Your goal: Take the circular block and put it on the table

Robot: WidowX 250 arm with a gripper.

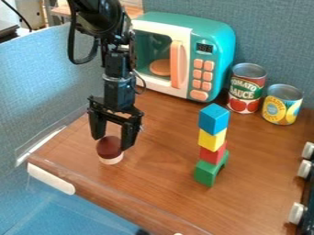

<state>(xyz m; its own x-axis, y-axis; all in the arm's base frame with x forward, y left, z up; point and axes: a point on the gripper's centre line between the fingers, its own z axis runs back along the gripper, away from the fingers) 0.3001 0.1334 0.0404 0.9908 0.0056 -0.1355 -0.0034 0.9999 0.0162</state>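
I will next grab the circular block by its round side with my gripper, to put it on the tabletop.
My gripper (112, 142) hangs over the left part of the wooden table (153, 160), pointing down, with its two fingers spread wide. Between and just below the fingertips is a round block (109, 148), dark red-brown, resting on a pale, whitish ring. It stands upright near the table's front left edge. The fingertips lie at either side of its upper part; whether they touch it I cannot tell.
A stack of blue (213, 118), yellow, red and green blocks stands right of centre. Behind are a teal toy microwave (215, 41), a tomato can (247, 87) and a yellow-labelled can (283, 104). Stove knobs (297, 213) line the right edge.
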